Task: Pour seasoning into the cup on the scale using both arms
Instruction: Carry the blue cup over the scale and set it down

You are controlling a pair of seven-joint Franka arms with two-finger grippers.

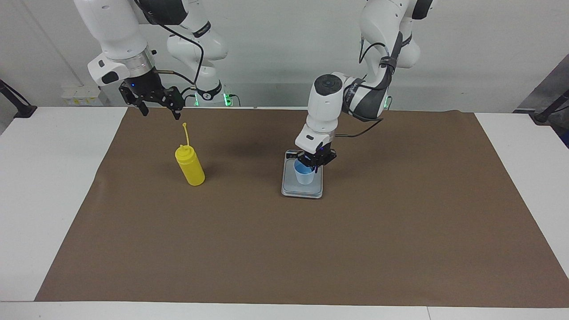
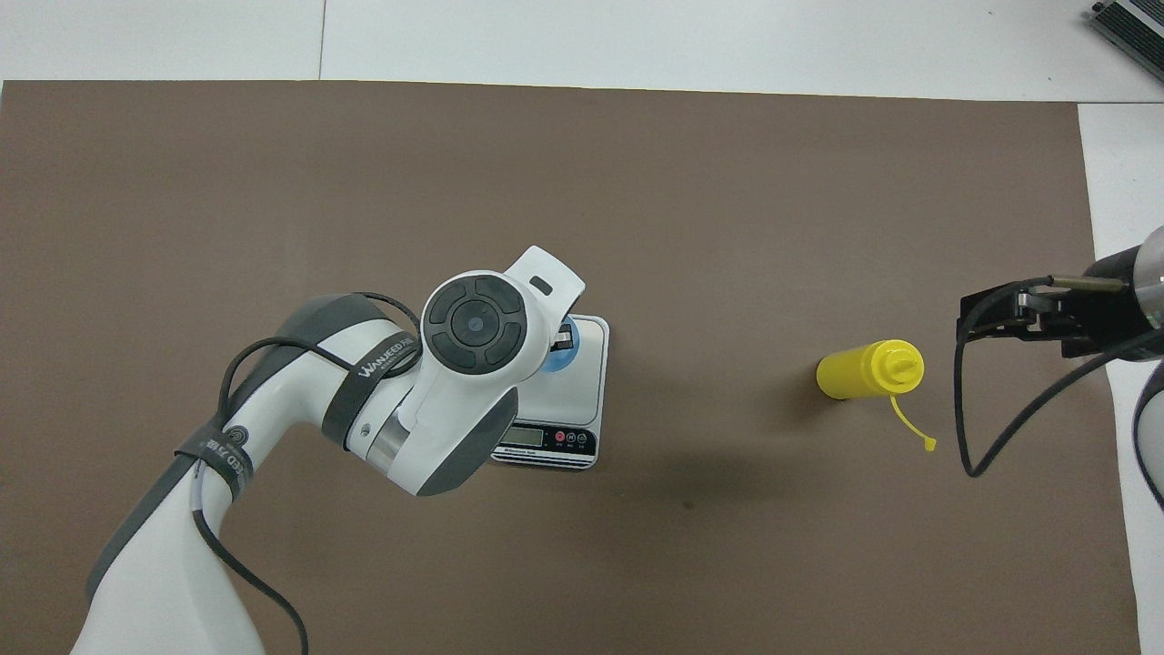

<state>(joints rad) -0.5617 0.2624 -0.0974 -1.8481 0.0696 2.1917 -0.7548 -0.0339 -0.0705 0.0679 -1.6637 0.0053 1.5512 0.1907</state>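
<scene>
My right gripper is to hold the seasoning bottle by its round body (image 2: 847,373) next. That leaves the bottle's yellow cap (image 2: 898,366) free to pour into the cup.
The light-blue cup (image 1: 304,176) is upright on the silver-grey scale (image 1: 302,190), and my left gripper (image 1: 316,162) is shut on its rim. From above, the left arm covers most of the cup (image 2: 555,358) and part of the scale (image 2: 580,382), whose dark display strip faces the robots. The yellow seasoning bottle (image 1: 190,168) stands upright on the mat toward the right arm's end, its cap strap sticking up. My right gripper (image 1: 161,113) hangs open in the air above the mat's edge, apart from the bottle (image 2: 868,371), with nothing in it.
A brown mat (image 1: 284,249) covers most of the white table (image 1: 49,186). A black cable (image 2: 991,446) loops down from the right arm's wrist beside the bottle.
</scene>
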